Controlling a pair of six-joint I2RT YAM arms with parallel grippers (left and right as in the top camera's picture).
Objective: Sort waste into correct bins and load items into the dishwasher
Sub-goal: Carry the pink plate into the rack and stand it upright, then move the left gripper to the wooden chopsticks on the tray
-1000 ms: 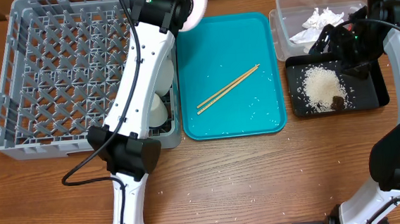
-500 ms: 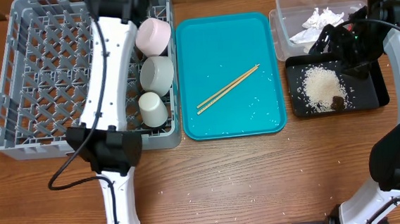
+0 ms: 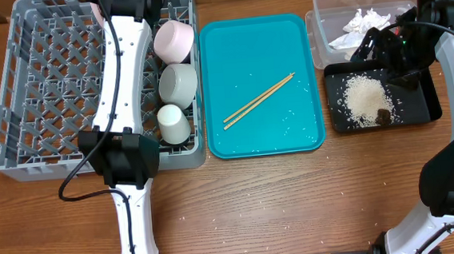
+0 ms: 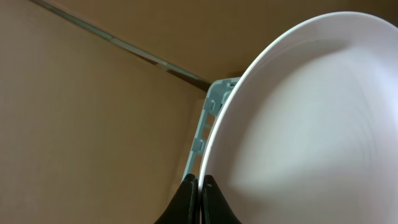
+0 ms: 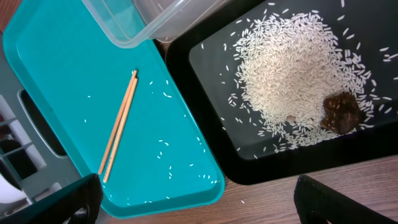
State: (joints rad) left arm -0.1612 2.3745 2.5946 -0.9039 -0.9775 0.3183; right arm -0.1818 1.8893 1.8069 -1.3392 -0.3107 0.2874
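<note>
The plate's visible edge [image 3: 97, 14] [image 4: 235, 102] is still above the rack's back wires, so the left gripper needs to lower the plate before letting go of it.
My left gripper [image 4: 199, 182] is shut on the rim of the white-pinkish plate [image 4: 311, 118], which stands on edge. In the overhead view only a sliver of the plate [image 3: 96, 10] shows beside the arm, over the back of the grey dishwasher rack [image 3: 40, 84]. A pink bowl [image 3: 174, 38], a pale bowl [image 3: 177, 82] and a white cup [image 3: 173, 123] sit along the rack's right side. The chopsticks [image 3: 259, 101] lie on the teal tray [image 3: 293, 34]. My right gripper [image 3: 390, 51] hangs open and empty above the black tray [image 3: 426, 105], which holds rice [image 3: 365, 97] and a brown lump [image 3: 382, 116].
The clear tub [image 3: 327, 8] at the back right holds a crumpled napkin [image 3: 366, 21]. Loose rice grains are scattered on the teal tray [image 5: 186, 81] near the chopsticks [image 5: 118, 127]. Bare wooden table lies in front of the rack and trays.
My left arm has swung left from above the rack's right edge to its back middle, carrying the plate and uncovering the bowls and cup. The right arm has not moved.
</note>
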